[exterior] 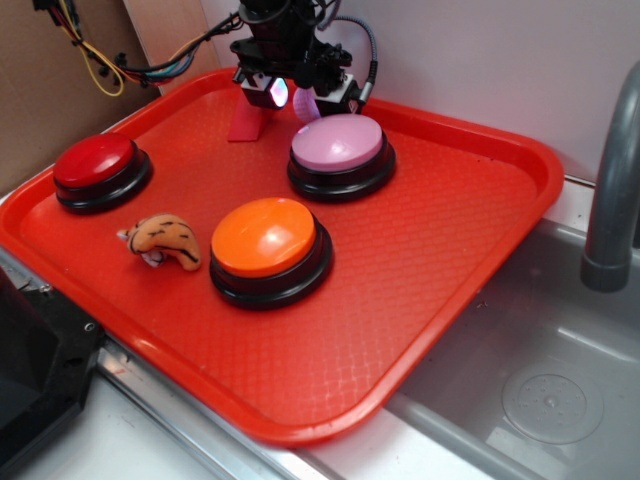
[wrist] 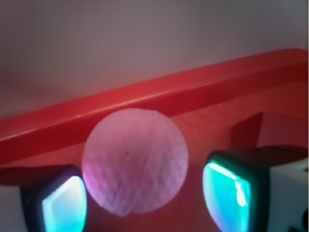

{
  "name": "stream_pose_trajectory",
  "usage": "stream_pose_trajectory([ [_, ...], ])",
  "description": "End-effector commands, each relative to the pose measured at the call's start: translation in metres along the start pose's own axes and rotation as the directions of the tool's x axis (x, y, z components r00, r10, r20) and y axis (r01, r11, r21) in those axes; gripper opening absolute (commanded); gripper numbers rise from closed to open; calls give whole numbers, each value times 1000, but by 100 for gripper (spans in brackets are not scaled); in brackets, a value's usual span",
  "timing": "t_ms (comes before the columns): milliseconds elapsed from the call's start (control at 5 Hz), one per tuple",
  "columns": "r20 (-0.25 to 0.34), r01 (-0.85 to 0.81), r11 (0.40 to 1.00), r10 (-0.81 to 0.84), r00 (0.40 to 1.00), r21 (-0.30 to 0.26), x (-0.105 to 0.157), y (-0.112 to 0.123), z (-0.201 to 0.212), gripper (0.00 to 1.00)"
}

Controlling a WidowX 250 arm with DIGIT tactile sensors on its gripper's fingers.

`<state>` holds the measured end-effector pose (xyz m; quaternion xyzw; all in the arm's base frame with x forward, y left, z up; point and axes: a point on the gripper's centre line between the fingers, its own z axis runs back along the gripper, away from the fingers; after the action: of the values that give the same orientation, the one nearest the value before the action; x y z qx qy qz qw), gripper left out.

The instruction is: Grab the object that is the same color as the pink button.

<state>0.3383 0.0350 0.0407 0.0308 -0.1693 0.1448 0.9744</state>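
The pink ball sits between my fingers, which reach down on both sides of it low over the red tray, so my gripper should close on it.
The object, a small pale pink dimpled ball, rests on the red tray near its far rim. My gripper is open and straddles it. The left finger is at the ball's edge, and the right finger stands off with a strip of tray showing between. From the exterior view, the gripper hangs low at the tray's back edge, with the ball peeking out just behind the pink button.
A flat red piece stands just left of the gripper. On the tray sit an orange button, a red button and an orange striped plush toy. A sink and a grey pipe lie to the right.
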Motion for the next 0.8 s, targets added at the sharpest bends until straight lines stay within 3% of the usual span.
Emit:
stream_pose_trajectory([
  [0,62,27,999,-24,998,-45,18,2,0,0],
  [400,41,43,997,-40,998,-67,24,6,10,0],
  [600,2,-43,991,44,999,-126,27,11,42,0],
])
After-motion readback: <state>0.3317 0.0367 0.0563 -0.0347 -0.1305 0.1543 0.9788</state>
